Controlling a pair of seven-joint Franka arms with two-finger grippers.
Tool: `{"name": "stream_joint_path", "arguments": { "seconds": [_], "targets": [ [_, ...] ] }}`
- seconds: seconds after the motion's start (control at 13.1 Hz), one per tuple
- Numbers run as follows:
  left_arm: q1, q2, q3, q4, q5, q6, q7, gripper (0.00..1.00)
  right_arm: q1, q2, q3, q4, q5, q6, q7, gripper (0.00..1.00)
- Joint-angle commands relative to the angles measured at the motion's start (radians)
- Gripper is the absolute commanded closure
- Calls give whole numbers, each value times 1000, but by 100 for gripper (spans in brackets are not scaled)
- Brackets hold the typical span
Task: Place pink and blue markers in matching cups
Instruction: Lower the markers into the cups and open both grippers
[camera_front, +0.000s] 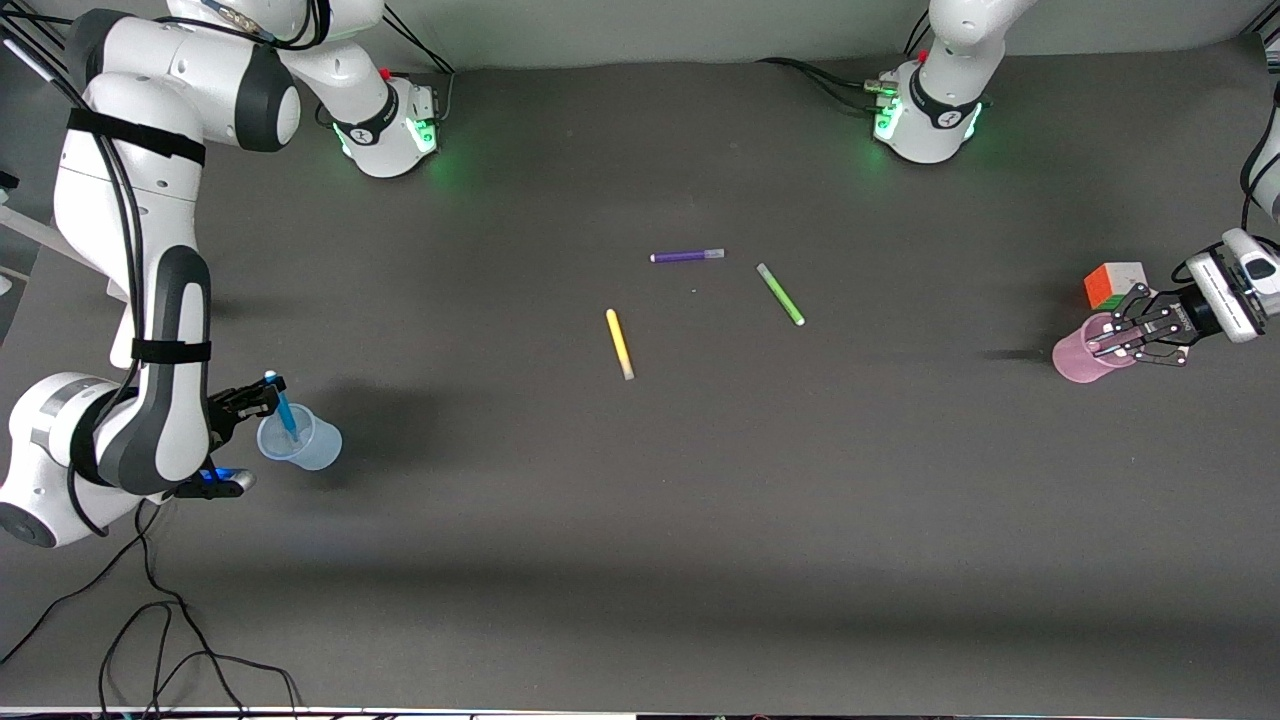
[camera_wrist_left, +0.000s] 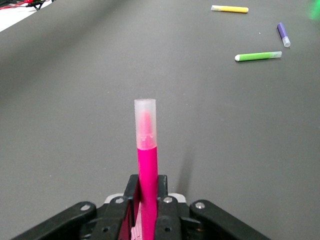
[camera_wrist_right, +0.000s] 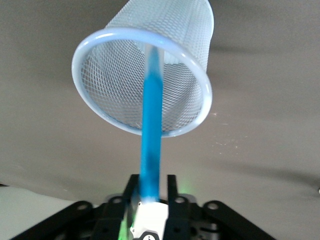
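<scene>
The pink marker is over the pink cup (camera_front: 1078, 358) and inside the cup's rim, so my left gripper should open now.
My right gripper (camera_front: 262, 398) is beside the rim of the pale blue cup (camera_front: 305, 442) at the right arm's end of the table. The blue marker (camera_front: 283, 408) slants between its fingers with its lower end inside the cup. In the right wrist view the marker (camera_wrist_right: 151, 125) is blurred, and the jaws of the gripper (camera_wrist_right: 152, 182) stand a little wider than it. My left gripper (camera_front: 1112, 338) is over the pale pink cup (camera_front: 1078, 358) and is shut on the pink marker (camera_wrist_left: 147, 155). Its capped end sticks out past the gripper (camera_wrist_left: 148, 182).
A multicoloured puzzle cube (camera_front: 1115, 283) stands next to the pink cup. A purple marker (camera_front: 687, 256), a green marker (camera_front: 780, 294) and a yellow marker (camera_front: 620, 343) lie mid-table. Cables trail at the table's near edge by the right arm.
</scene>
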Motion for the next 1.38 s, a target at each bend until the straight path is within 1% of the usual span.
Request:
{"name": "stream_joint_path", "arguments": {
  "seconds": [0.0,0.15,0.23,0.31,0.38,0.46,0.54,0.61,0.77,0.84,1.0,1.07,1.15,1.3],
  "targets": [
    [10,1,-3,20,-20,-26,18,88,-5,23,-5,46,21,-27,-14,0],
    [12,1,-3,27,-22,-26,8,76,-2,18,-7,48,21,-29,-11,0],
    [13,0,-3,29,-20,-31,-4,69,3,7,-7,49,17,-29,-11,0],
    [19,0,-3,30,-20,-38,-8,65,13,-9,-10,54,12,-29,-11,0],
    [20,0,-3,30,-20,-40,-8,55,21,-25,-13,63,11,-29,-9,0],
    [21,0,-3,30,-20,-40,-9,51,35,-63,-19,60,8,-29,18,0],
    [21,0,-3,30,-20,-40,-9,24,39,-98,-19,60,-20,-29,64,0],
    [21,0,-3,32,-20,-42,-9,7,62,-137,-19,59,-44,-24,96,0],
    [20,-6,-3,38,-20,-43,-17,3,104,-221,-41,52,-63,-14,162,0],
    [16,-15,-5,47,-16,-43,-55,2,119,-265,-42,40,-75,2,179,0],
    [-5,-75,-12,76,15,-48,-200,1,153,-382,-44,-71,-120,93,182,0],
    [-32,-116,-13,84,47,-46,-291,1,173,-439,-45,-133,-138,144,184,0],
    [-61,-177,-13,87,91,-46,-425,1,188,-485,-48,-177,-161,190,184,0],
    [-143,-306,-14,93,218,-48,-756,1,213,-560,-48,-236,-199,259,184,0]
  ]
}}
